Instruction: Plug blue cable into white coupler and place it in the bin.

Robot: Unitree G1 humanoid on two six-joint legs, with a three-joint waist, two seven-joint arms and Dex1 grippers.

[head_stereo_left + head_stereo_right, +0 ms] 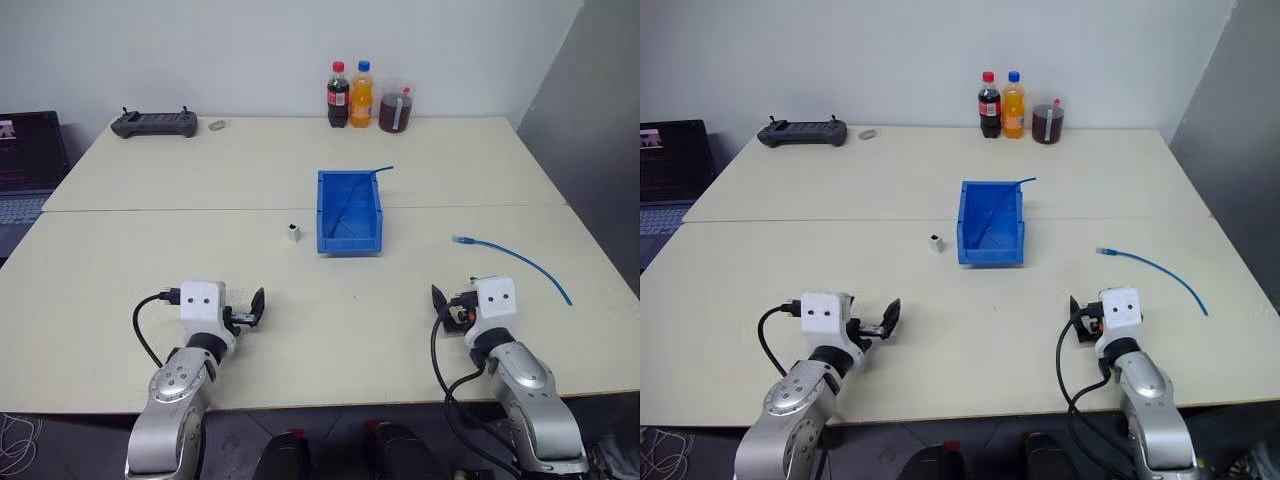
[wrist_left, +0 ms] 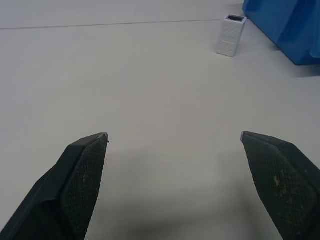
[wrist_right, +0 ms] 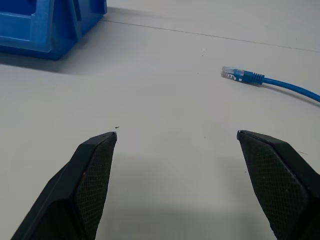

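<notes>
The blue cable's clear tip should stay free for the white coupler [image 1: 292,233], so my right gripper will next grab the cable by its cord, behind the ribbed boot [image 1: 471,241].
The blue cable [image 1: 515,260] lies loose on the table at the right, its clear plug [image 3: 231,73] pointing toward the bin. The white coupler [image 1: 292,233] stands upright just left of the blue bin [image 1: 350,244] at mid-table, with its dark socket facing up [image 2: 231,35]. My left gripper [image 2: 175,137] hovers open over bare table, well short of the coupler. My right gripper [image 3: 176,134] is open too, near the front edge, with the cable's plug ahead and a little to its right. Neither holds anything.
A second thin blue cable [image 1: 375,175] lies in the bin and sticks out over its far right corner. Two bottles [image 1: 350,95] and a jar of dark liquid [image 1: 395,107] stand at the back edge. A black controller [image 1: 154,123] and a laptop [image 1: 25,160] sit far left.
</notes>
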